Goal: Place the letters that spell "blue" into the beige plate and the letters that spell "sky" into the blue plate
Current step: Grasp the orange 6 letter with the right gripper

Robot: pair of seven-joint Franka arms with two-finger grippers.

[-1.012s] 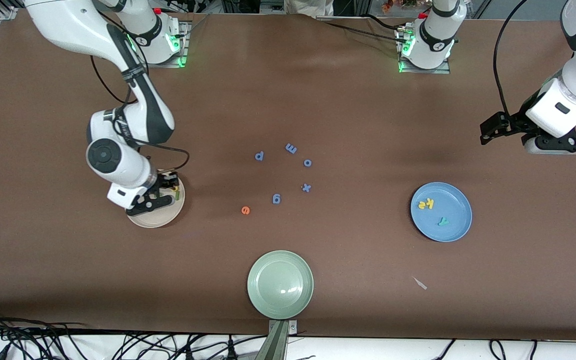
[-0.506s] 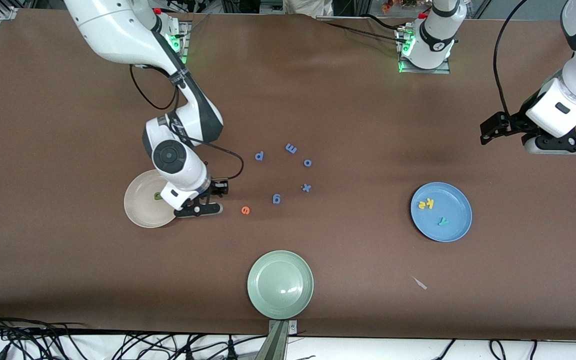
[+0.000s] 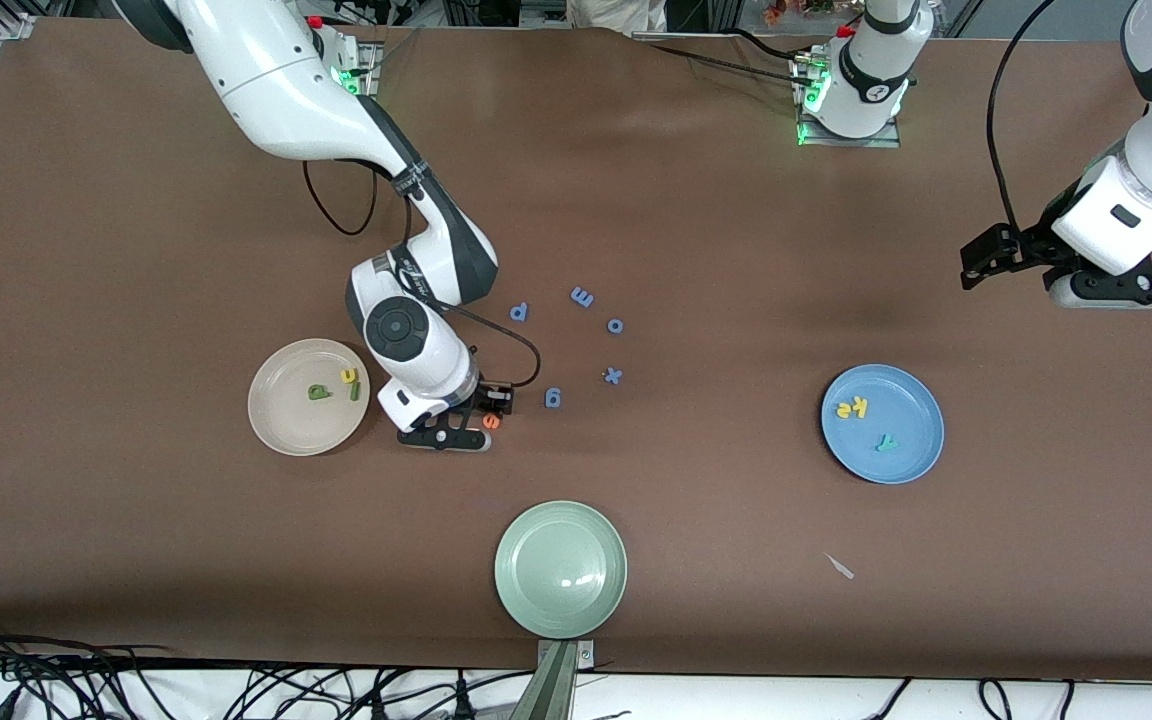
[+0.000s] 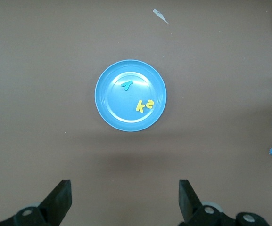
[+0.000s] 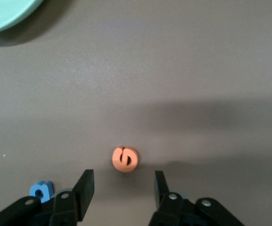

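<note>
The orange e is next for my right gripper, which needs to grip it by its curved outer edges to finish "blue" in the beige plate [image 3: 281, 425].
The orange e [image 3: 492, 421] lies on the table between the beige plate [image 3: 281, 425] and the blue letter g. My right gripper [image 3: 468, 422] hangs low beside it, open, and in the right wrist view the e [image 5: 125, 159] sits just ahead of its fingertips [image 5: 85, 188], with nothing between them. An olive b [image 3: 319, 392], a yellow u [image 3: 347, 376] and a green l [image 3: 354, 391] lie in the beige plate. The blue plate [image 3: 911, 455] holds a yellow s and k [image 3: 852, 408] and a teal y [image 3: 885, 442]. My left gripper [image 4: 125, 197] waits open, high above the table at the left arm's end.
Blue letters lie mid-table: p [image 3: 519, 312], m [image 3: 582, 296], o [image 3: 615, 325], x [image 3: 613, 375] and g [image 3: 553, 397], the g closest to the e. A pale green plate [image 3: 560, 568] sits near the front edge. A small pale scrap [image 3: 841, 567] lies nearer the camera than the blue plate.
My right arm has swung from over the beige plate toward the table's middle, down to the orange e, uncovering the letters in the plate. The left arm has not moved.
</note>
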